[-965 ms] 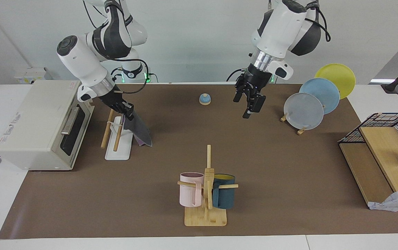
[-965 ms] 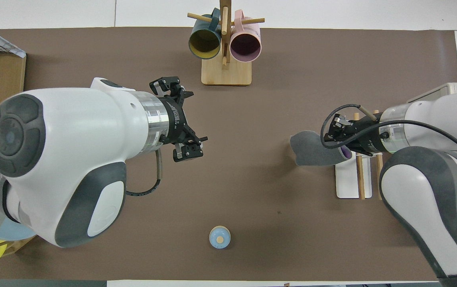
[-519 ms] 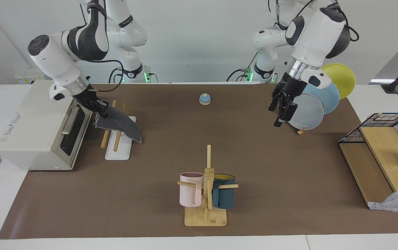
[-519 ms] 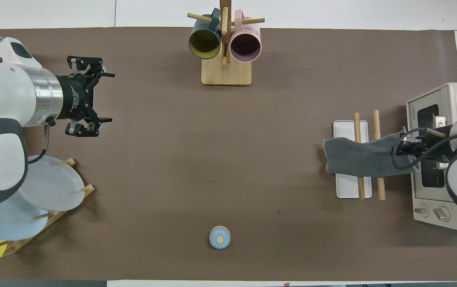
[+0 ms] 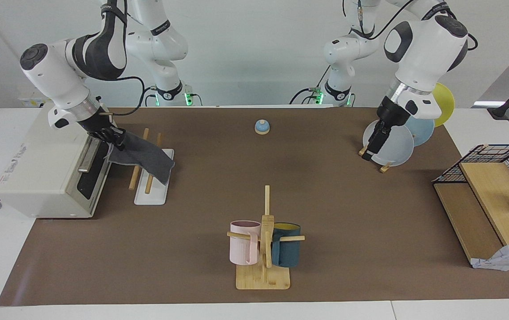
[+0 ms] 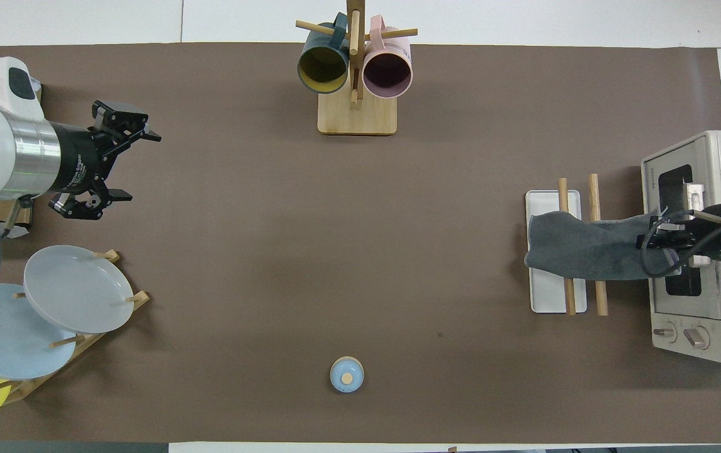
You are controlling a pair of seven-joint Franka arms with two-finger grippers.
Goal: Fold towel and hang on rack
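Observation:
The towel's middle (image 6: 582,246) crosses both rods, so the towel would hang there and I need to open my right gripper.
The towel (image 5: 148,155) (image 6: 587,253) shows its grey face and lies draped across the two wooden rods of the rack (image 5: 149,196) (image 6: 548,297), which stands toward the right arm's end of the table. One end of the towel hangs down past the rack's white base. My right gripper (image 5: 114,136) (image 6: 653,243) is shut on the other end, held up over the gap between the rack and the toaster oven. My left gripper (image 5: 372,149) (image 6: 139,166) hangs open and holds nothing, over the mat beside the plate stand at the left arm's end.
A cream toaster oven (image 5: 45,164) (image 6: 694,189) stands right beside the rack. A mug tree (image 5: 263,249) with two mugs stands mid-table, farther from the robots. A small blue bell (image 5: 262,127) sits near the robots. Plates on a stand (image 5: 392,144) and a wire shelf (image 5: 490,178) fill the left arm's end.
My right gripper has carried the towel from beside the rack across both rods toward the toaster oven. The left arm has swung away from mid-table to the plate stand.

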